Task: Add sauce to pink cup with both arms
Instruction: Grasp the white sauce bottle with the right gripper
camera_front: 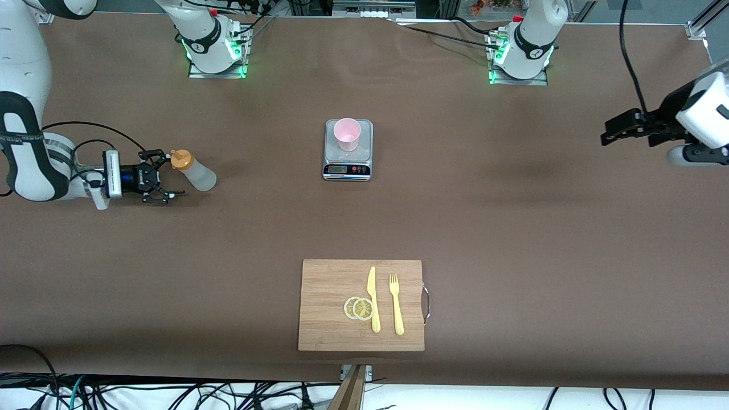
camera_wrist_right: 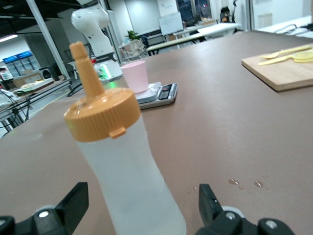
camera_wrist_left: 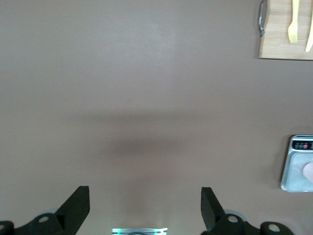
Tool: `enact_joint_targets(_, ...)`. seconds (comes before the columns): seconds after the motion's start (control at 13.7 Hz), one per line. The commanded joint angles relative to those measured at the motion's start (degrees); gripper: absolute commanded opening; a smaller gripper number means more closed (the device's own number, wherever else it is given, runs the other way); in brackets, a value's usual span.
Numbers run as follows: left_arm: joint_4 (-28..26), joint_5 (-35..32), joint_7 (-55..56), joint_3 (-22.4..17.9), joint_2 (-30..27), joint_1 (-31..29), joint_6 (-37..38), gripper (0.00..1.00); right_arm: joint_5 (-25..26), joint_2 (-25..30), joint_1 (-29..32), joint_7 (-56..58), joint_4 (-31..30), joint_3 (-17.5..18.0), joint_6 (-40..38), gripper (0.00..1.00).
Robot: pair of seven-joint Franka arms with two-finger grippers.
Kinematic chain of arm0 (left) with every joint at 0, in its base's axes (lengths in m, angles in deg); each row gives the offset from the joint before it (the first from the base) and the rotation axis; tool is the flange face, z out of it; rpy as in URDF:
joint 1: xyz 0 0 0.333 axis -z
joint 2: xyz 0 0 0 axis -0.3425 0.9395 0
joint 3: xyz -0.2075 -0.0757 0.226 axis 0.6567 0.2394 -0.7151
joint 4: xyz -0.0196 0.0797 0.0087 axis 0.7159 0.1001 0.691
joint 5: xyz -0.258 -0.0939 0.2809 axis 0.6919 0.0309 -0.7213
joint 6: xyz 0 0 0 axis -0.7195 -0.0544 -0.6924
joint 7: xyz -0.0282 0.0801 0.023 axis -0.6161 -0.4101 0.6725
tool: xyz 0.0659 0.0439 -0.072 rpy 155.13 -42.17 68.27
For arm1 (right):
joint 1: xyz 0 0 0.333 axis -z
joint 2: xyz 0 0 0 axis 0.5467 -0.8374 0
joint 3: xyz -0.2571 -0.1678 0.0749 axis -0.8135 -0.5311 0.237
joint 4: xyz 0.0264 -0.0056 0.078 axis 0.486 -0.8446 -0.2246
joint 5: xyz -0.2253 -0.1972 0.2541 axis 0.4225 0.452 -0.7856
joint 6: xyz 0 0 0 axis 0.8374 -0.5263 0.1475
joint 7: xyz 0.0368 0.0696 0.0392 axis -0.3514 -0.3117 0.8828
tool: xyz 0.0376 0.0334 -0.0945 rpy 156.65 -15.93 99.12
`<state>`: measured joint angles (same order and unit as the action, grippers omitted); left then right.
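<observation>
The right gripper takes hold of the bottle by its frosted white body point(camera_front: 201, 176) next. The bottle's orange cap point(camera_front: 181, 160) stays free to pour sauce into the pink cup.
The sauce bottle point(camera_front: 196, 173), frosted white with an orange cap, stands on the table at the right arm's end. My right gripper point(camera_front: 171, 176) is low at its side, open, with the fingers either side of the bottle and apart from it. In the right wrist view the bottle point(camera_wrist_right: 132, 181) fills the gap between the open fingers of the right gripper point(camera_wrist_right: 142, 205). The pink cup point(camera_front: 347, 134) stands upright on the grey kitchen scale point(camera_front: 348, 162) at mid-table; it also shows in the right wrist view point(camera_wrist_right: 134, 76). My left gripper point(camera_front: 612, 134) is open and empty, raised over bare table at the left arm's end, and it also shows in the left wrist view point(camera_wrist_left: 145, 200).
A wooden cutting board point(camera_front: 327, 285) lies nearer to the front camera than the scale, with a yellow knife point(camera_front: 373, 299), a yellow fork point(camera_front: 396, 304) and two lemon slices point(camera_front: 359, 308) on it. The scale point(camera_wrist_left: 296, 169) and the board point(camera_wrist_left: 279, 39) show in the left wrist view.
</observation>
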<state>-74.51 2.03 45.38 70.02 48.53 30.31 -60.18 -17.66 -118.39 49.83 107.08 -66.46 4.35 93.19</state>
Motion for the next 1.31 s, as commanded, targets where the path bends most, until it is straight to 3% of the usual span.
enact_joint_targets(0.0,0.88,-1.32,-4.82,5.19,0.12,-7.17,1.27,1.00,-0.88,-3.33,-0.69,3.58,3.36,0.23,-3.65,1.00)
enact_joint_targets(0.15,0.61,-2.97,-6.42,8.46,0.12,-10.18,1.27,1.00,-0.70,-4.48,-1.57,5.25,4.07,0.23,-5.06,1.00)
enact_joint_targets(0.58,0.35,-4.92,-8.61,11.11,0.30,-12.04,2.50,1.00,-0.70,-6.15,-3.15,5.44,5.57,2.17,-6.02,1.00)
enact_joint_targets(0.66,0.61,-5.36,-8.71,11.11,0.65,-11.86,2.50,1.00,-0.70,-6.15,-3.24,4.91,5.57,2.17,-6.11,0.95)
enact_joint_targets(0.73,0.70,-5.36,-8.71,11.11,0.82,-11.95,2.50,1.00,-0.62,-6.15,-3.33,4.47,5.66,2.17,-6.03,0.70)
enact_joint_targets(0.8,0.70,-5.36,-8.71,11.11,0.91,-11.86,2.50,1.00,0.34,-5.80,-3.59,2.99,5.66,2.17,-5.51,0.39)
enact_joint_targets(0.87,0.79,-5.36,-8.71,11.11,1.09,-11.86,2.50,1.00,1.48,-5.71,-4.11,2.54,5.66,2.17,-5.41,0.16)
enact_joint_targets(1.02,0.96,-5.36,-8.62,11.11,1.35,-11.86,2.42,1.00,1.67,-5.62,-4.29,2.53,6.53,2.17,-5.41,0.00)
enact_joint_targets(1.24,1.05,-5.36,-8.53,11.11,1.44,-11.42,2.42,1.00,1.85,-5.36,-5.70,2.36,9.77,2.34,-6.02,0.00)
